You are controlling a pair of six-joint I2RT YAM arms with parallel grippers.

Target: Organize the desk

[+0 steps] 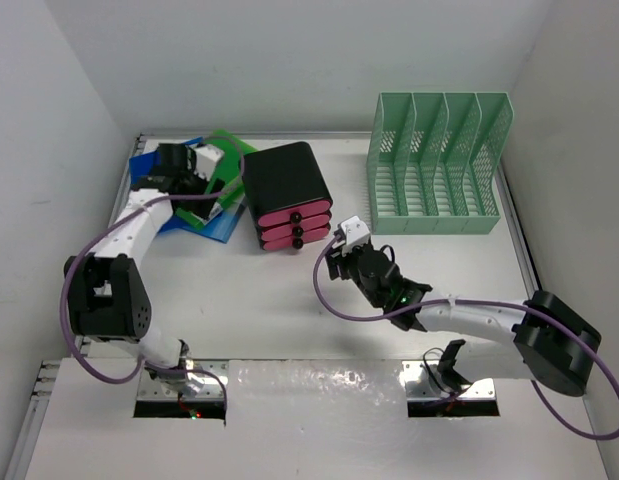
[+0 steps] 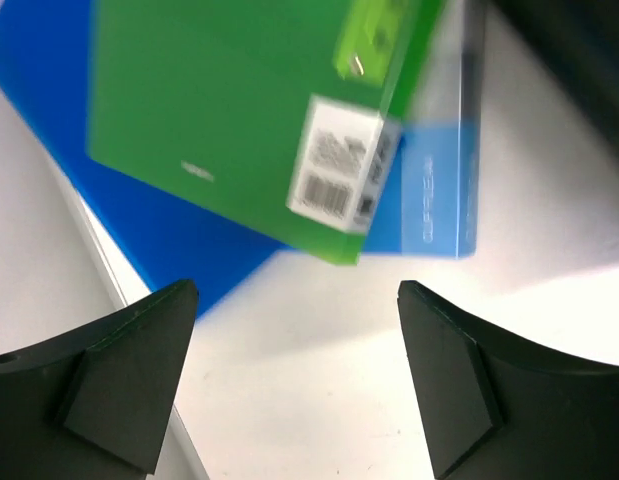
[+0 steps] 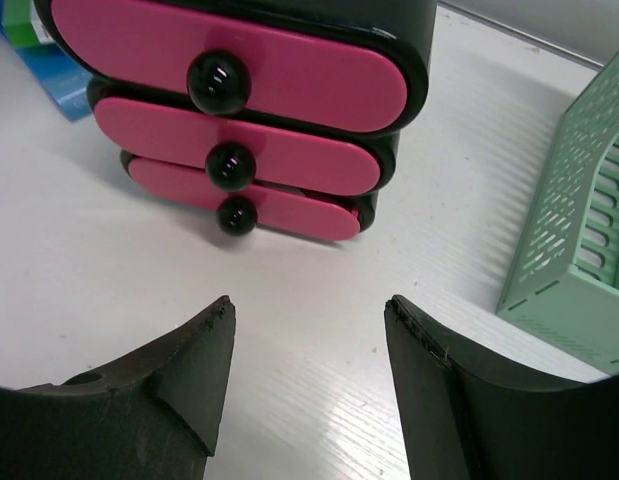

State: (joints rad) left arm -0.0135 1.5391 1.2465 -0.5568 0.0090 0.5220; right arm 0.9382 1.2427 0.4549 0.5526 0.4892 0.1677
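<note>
I will grab the green book next with my left gripper, by the labelled end of its spine. The rest of the spine will stay free for my right gripper.
The desk is a white tabletop with silver rails. A green book lies on a blue book at its far left. My left gripper hovers over them. In the left wrist view it is open and empty above bare white desk, just short of the green book with its barcode label and the blue book. My right gripper is open and empty at mid-desk. In the right wrist view it points at the pink drawers, a short way off.
A black box of three pink drawers with black knobs stands at the back centre and also shows in the right wrist view. A mint-green mesh file rack stands at the back right, with its corner in the right wrist view. White walls enclose the desk.
</note>
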